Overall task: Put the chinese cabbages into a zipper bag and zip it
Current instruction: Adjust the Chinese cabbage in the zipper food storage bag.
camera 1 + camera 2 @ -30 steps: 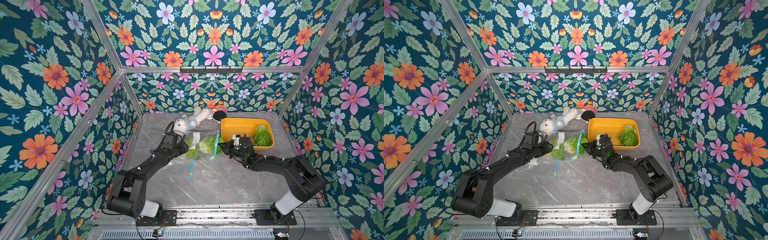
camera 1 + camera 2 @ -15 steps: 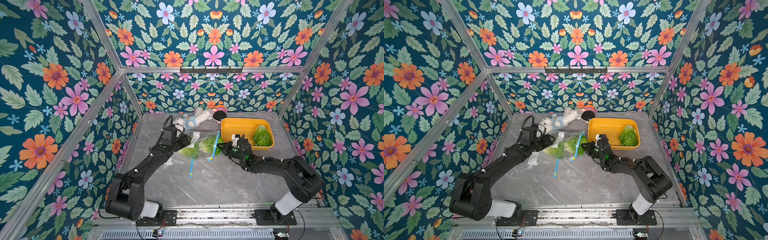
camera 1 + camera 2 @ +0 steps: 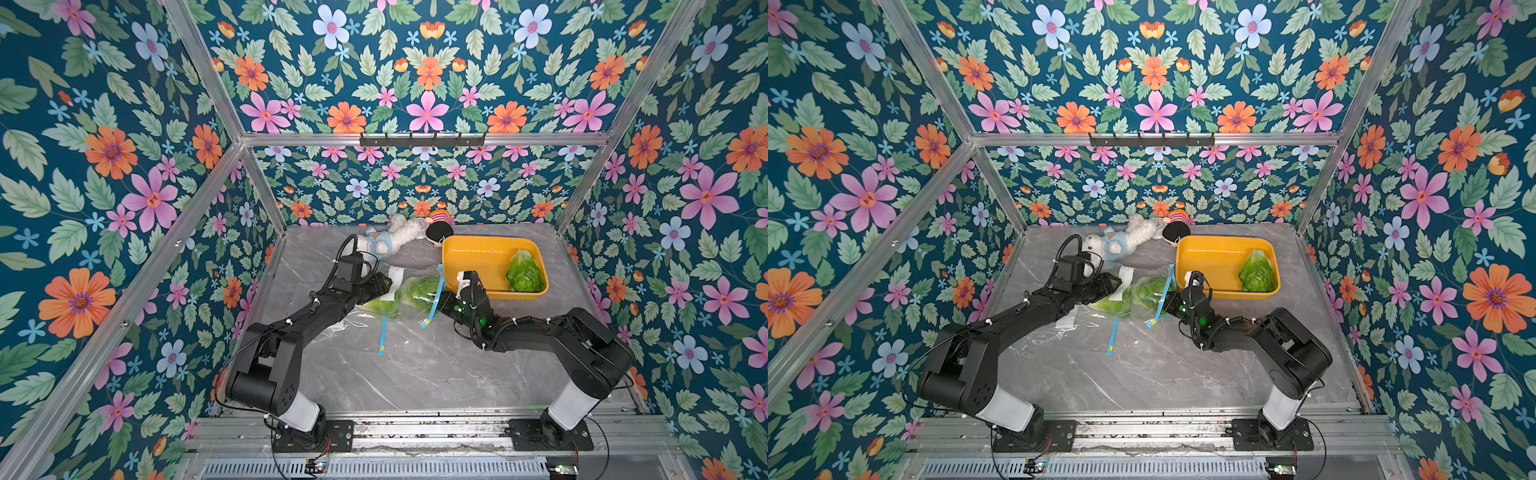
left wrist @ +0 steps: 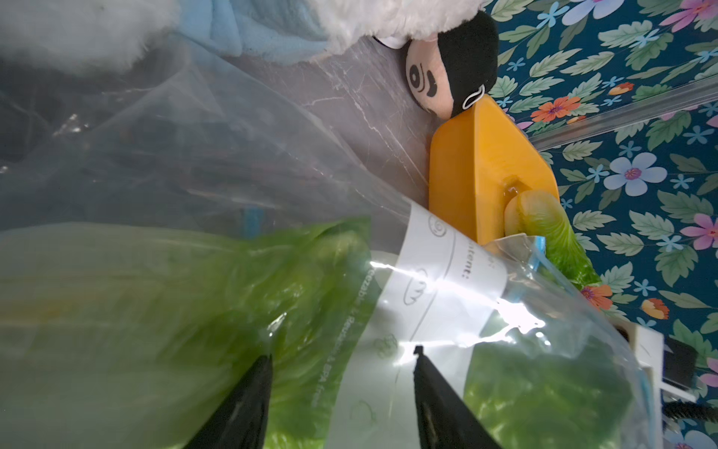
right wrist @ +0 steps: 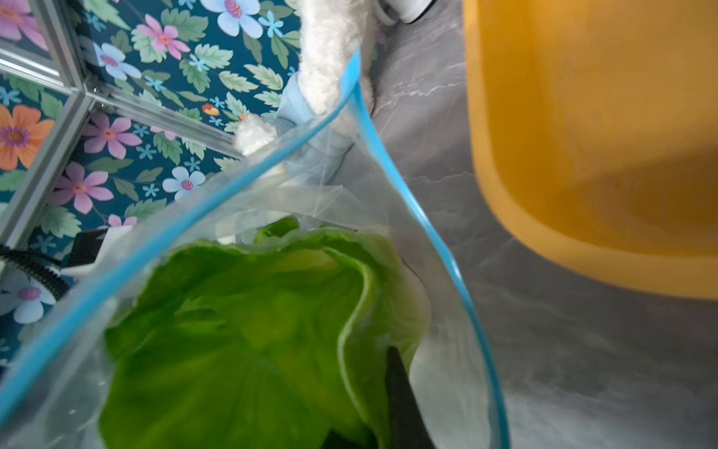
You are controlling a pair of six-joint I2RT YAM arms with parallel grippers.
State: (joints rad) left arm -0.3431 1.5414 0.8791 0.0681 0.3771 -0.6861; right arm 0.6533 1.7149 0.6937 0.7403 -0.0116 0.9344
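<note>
My left gripper grabs the zipper bag [image 3: 409, 296] next, as it needs to, by its blue rim's yellow-tipped end, leaving my right gripper the opposite rim to set it upright.
A clear zipper bag [image 3: 409, 296] [image 3: 1140, 296] with a blue zip rim lies beside the yellow tray [image 3: 478, 253], and two chinese cabbages [image 3: 422, 291] show green inside it. A third cabbage [image 3: 524, 272] [image 3: 1257, 272] rests in the tray's right end. My right gripper [image 3: 445, 301] [image 5: 394, 361] reaches into the bag's open mouth, at the cabbage; one black finger [image 5: 400, 392] shows beside a leaf [image 5: 248, 330]. My left gripper [image 3: 384, 284] [image 4: 342, 361] stands open against the bag's closed end, its fingers [image 4: 248, 396] apart over the bagged cabbage [image 4: 163, 311].
A white plush bear [image 3: 390, 241] and a black-haired doll [image 3: 438, 230] lie at the back wall, close to the bag and tray. Another flat clear bag [image 3: 349, 326] with a blue strip [image 3: 382, 338] lies under my left arm. Floral walls enclose the grey table.
My left gripper has slid back and to the right along the bag's closed end. The right gripper and the bag's mouth have hardly moved.
</note>
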